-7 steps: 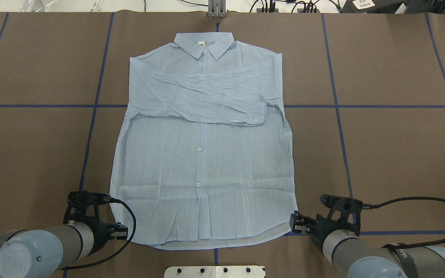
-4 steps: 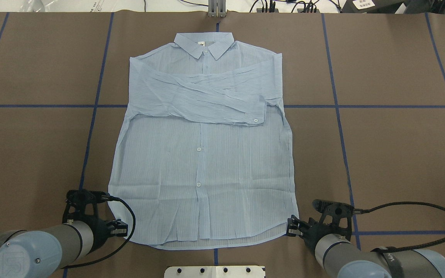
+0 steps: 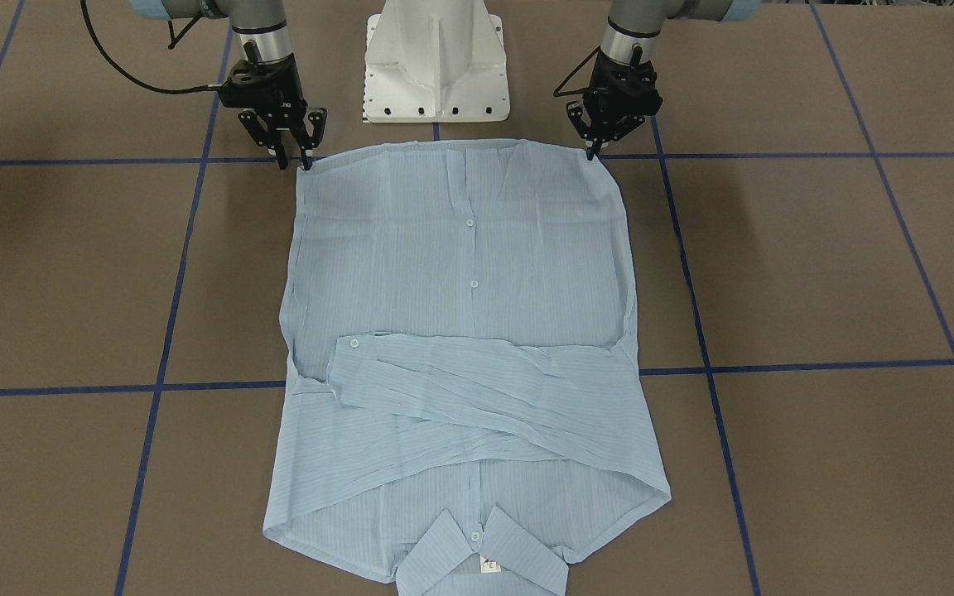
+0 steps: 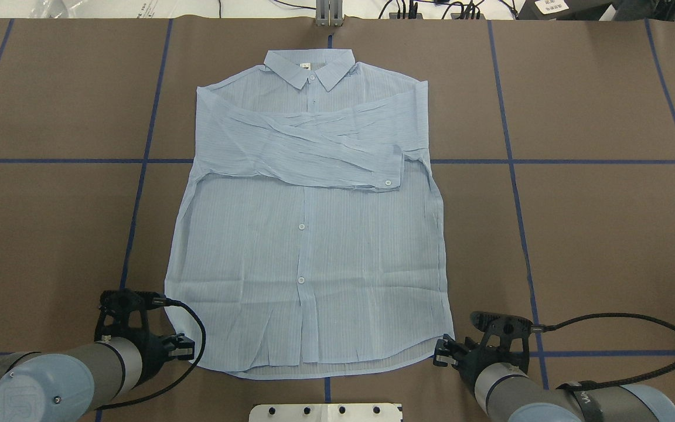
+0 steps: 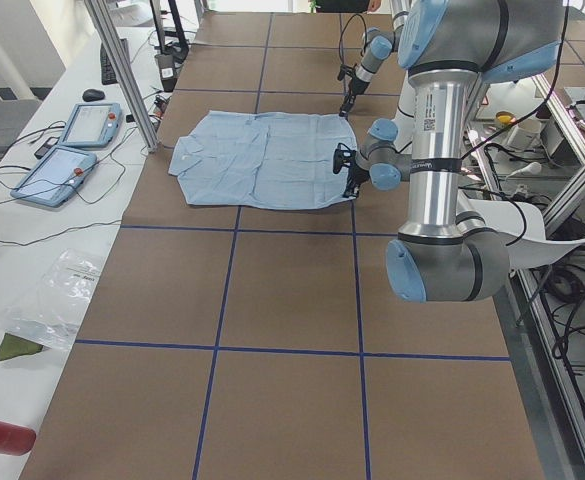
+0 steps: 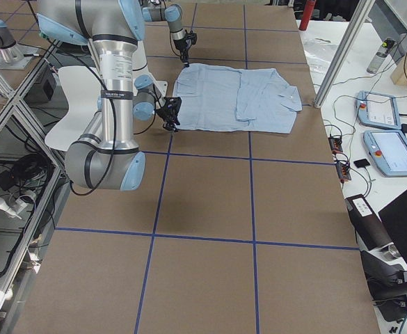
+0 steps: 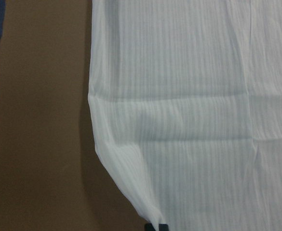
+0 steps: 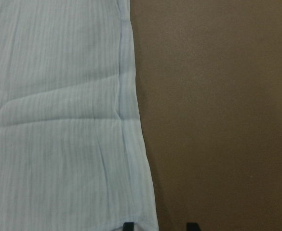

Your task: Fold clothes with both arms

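Observation:
The light-blue striped shirt [image 3: 543, 268] needs to be folded over. My right gripper should grab it by its hem corner [image 3: 595, 159] next.
The light-blue striped shirt [image 4: 308, 234] lies flat on the brown table, collar at the far side, both sleeves folded across the chest. It also shows in the front-facing view [image 3: 460, 331]. My left gripper [image 4: 190, 350] sits at the hem's near left corner, fingers together; in the left wrist view [image 7: 157, 227] its tips meet on the hem corner of the shirt [image 7: 189, 120]. My right gripper [image 4: 438, 354] is open at the hem's near right corner; in the right wrist view [image 8: 160, 226] its two tips straddle the shirt's edge [image 8: 59, 120].
The white pedestal base [image 3: 436, 66] stands just behind the hem between the arms. Blue tape lines [image 4: 144, 160] cross the brown table cover. A metal post [image 4: 329, 14] stands at the far edge beyond the collar. Tablets [image 5: 72, 150] lie on a side table.
My right gripper has moved left and slightly nearer, closing in on the hem's right corner. The left gripper and the shirt have stayed still.

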